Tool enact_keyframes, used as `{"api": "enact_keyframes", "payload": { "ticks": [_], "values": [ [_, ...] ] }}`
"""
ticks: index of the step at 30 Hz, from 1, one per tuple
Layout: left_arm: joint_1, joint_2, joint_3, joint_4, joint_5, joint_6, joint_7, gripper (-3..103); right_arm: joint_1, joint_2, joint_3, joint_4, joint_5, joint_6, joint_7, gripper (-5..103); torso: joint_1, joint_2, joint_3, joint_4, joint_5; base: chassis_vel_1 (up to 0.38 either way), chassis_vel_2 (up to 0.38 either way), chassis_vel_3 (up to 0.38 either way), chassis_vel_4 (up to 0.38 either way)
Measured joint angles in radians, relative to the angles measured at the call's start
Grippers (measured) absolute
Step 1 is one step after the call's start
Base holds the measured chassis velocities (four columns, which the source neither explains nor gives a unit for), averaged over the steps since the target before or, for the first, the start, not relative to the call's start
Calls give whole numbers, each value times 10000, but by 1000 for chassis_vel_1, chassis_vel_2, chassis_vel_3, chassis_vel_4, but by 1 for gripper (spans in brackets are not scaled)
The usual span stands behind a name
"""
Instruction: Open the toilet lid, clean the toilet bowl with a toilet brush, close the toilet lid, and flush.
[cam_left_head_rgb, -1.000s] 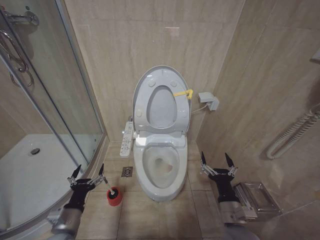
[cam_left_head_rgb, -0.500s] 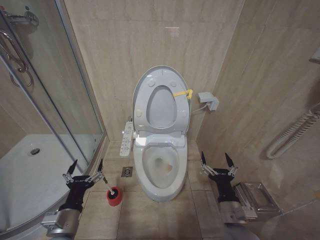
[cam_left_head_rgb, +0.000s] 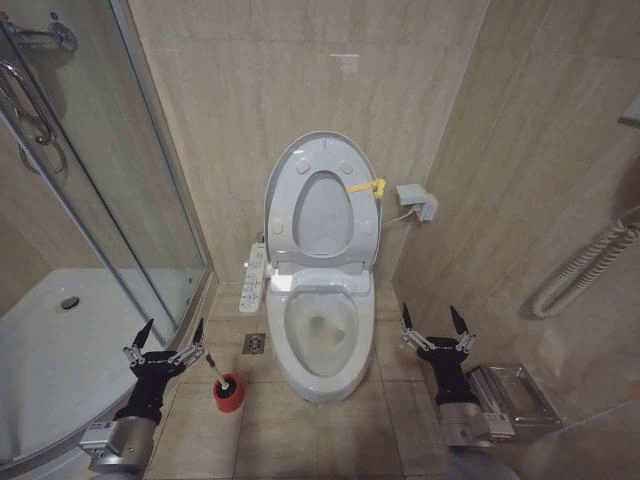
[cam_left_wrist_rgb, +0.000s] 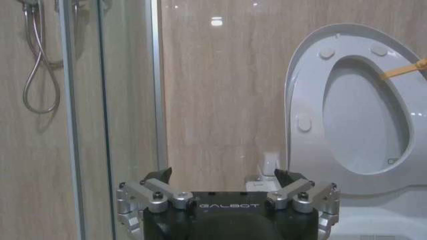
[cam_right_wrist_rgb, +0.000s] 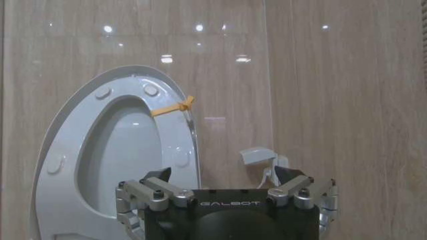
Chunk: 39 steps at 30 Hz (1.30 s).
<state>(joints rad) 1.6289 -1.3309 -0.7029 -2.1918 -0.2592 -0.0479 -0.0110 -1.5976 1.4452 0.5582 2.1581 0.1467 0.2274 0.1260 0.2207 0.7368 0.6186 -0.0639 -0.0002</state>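
Note:
I will next grab the toilet brush with my left gripper to clean the toilet bowl. I will take it by its white handle (cam_left_head_rgb: 215, 368) above, because the red holder closes around the bristle end.
The toilet lid (cam_left_head_rgb: 322, 215) stands raised against the back wall together with the seat ring (cam_left_head_rgb: 288, 205), and a yellow strap (cam_left_head_rgb: 366, 187) sits at its edge. Below them the toilet bowl (cam_left_head_rgb: 320, 340) is uncovered. The toilet brush (cam_left_head_rgb: 216, 372) stands in its red holder (cam_left_head_rgb: 229, 393) on the floor left of the bowl. My left gripper (cam_left_head_rgb: 174, 327) hovers open just left of the brush handle, holding nothing. Right of the bowl my right gripper (cam_left_head_rgb: 429, 312) waits open and empty. The left wrist view shows my left gripper (cam_left_wrist_rgb: 223, 175) facing the back wall left of the lid (cam_left_wrist_rgb: 363, 105). In the right wrist view my right gripper (cam_right_wrist_rgb: 223, 177) faces the wall right of the lid (cam_right_wrist_rgb: 127, 150).
A glass shower enclosure (cam_left_head_rgb: 120, 200) and its white tray (cam_left_head_rgb: 60, 340) close off the left side. A long button panel (cam_left_head_rgb: 255, 275) hangs beside the bowl, above a floor drain (cam_left_head_rgb: 254, 344). A wall box (cam_left_head_rgb: 418, 201) and a clear container (cam_left_head_rgb: 512, 395) sit on the right.
My left gripper has risen slightly. The brush stays in its holder and the right arm has not moved.

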Motion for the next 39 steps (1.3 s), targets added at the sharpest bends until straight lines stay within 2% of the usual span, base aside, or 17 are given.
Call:
{"api": "enact_keyframes", "payload": {
  "ticks": [22, 39],
  "values": [
    [-281, -22, 2, 558, -292, -185, 157, 100, 0, 0, 0, 0, 0, 0, 0, 100, 0, 0, 0, 0, 1, 0, 0, 0, 0],
    [-441, 37, 36, 932, 136, -177, 101, 100, 0, 0, 0, 0, 0, 0, 0, 100, 0, 0, 0, 0, 3, 0, 0, 0, 0]
  ]
}}
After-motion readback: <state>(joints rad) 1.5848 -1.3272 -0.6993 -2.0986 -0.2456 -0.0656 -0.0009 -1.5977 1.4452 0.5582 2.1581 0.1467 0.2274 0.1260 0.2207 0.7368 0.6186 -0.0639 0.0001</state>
